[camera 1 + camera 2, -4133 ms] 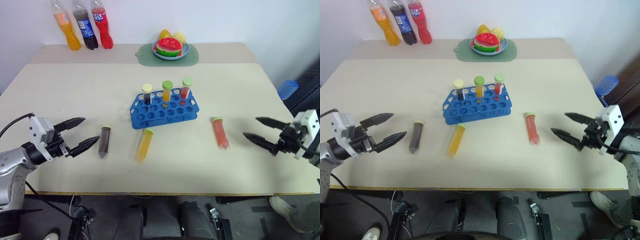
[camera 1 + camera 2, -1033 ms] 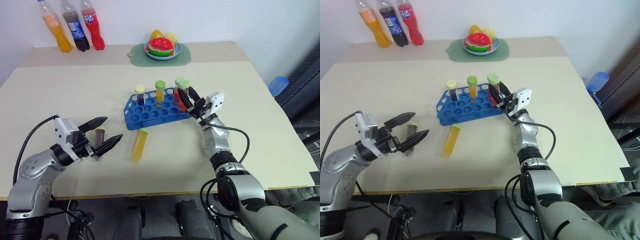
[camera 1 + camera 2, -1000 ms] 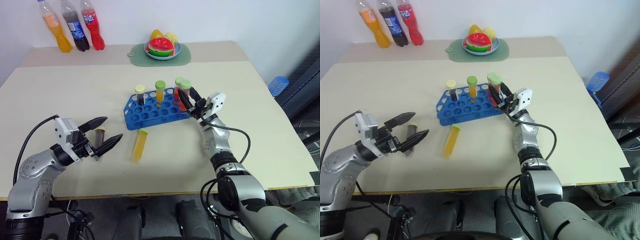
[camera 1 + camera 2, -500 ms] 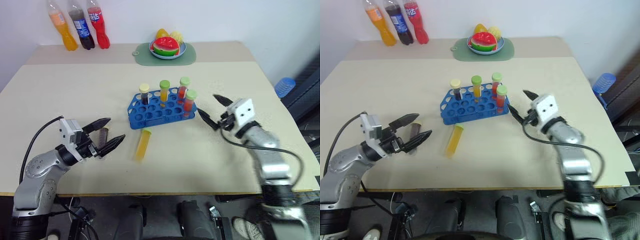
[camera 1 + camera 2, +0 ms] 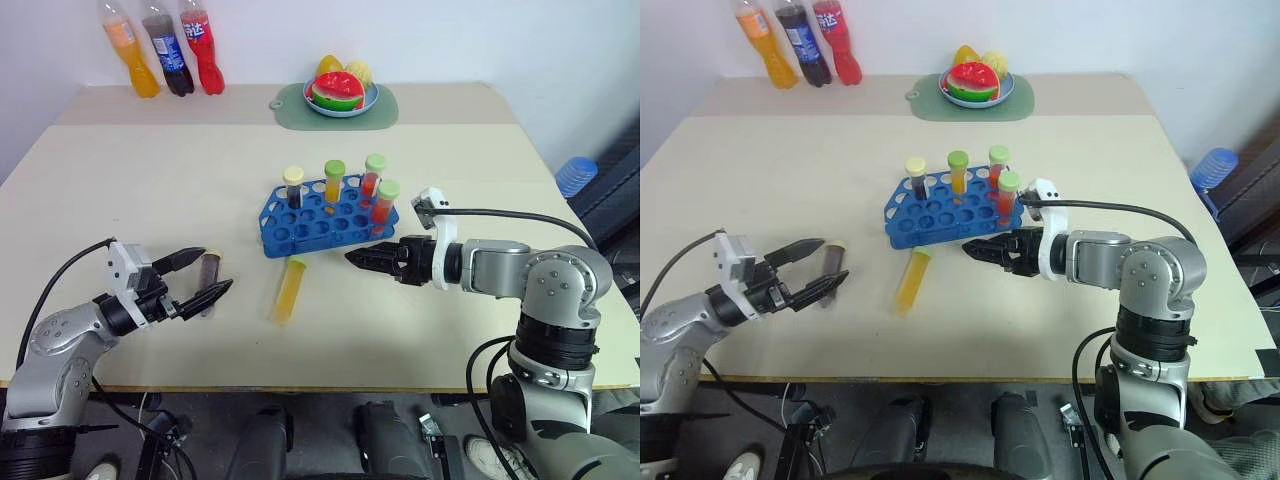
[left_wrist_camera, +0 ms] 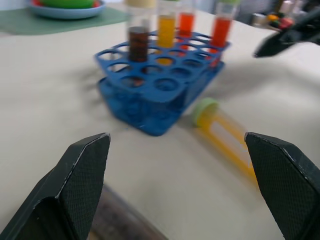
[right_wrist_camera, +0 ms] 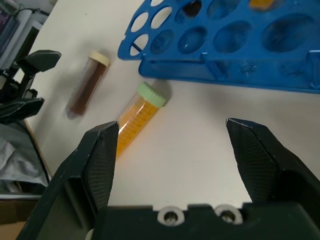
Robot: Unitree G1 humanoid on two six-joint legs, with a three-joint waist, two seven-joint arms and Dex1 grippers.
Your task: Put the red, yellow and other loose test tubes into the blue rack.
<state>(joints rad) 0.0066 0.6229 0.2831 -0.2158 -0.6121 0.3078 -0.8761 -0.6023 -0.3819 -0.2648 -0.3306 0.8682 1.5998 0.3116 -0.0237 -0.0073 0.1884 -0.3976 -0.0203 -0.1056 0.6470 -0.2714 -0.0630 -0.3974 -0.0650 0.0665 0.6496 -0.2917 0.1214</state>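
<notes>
The green cap of the loose orange tube lies right by the edge of the blue rack (image 5: 325, 218), so my left gripper should grab that tube by its body, below the cap, next.
The blue rack (image 5: 325, 218) stands mid-table and holds a dark tube, a yellow tube and two red tubes, one of them (image 5: 385, 203) at its near right corner. Just in front of the rack a yellow tube (image 5: 288, 288) lies loose. Left of it lies a dark brown tube (image 5: 209, 273), on the table below the spread fingers of my left gripper (image 5: 214, 271), which is open and not closed on it. My right gripper (image 5: 362, 258) is open and empty, right of the yellow tube (image 7: 137, 117) and pointing toward it, in front of the rack (image 7: 235, 55).
Three soda bottles (image 5: 162, 50) stand at the back left. A plate of fruit (image 5: 341, 93) on a green mat sits at the back centre. A blue object (image 5: 575, 176) is beyond the table's right edge. Bare tabletop lies around the rack.
My right gripper has let go of the red tube, which now stands in the rack, drawn back from the rack and turned to point left at the yellow tube. The left gripper has barely moved.
</notes>
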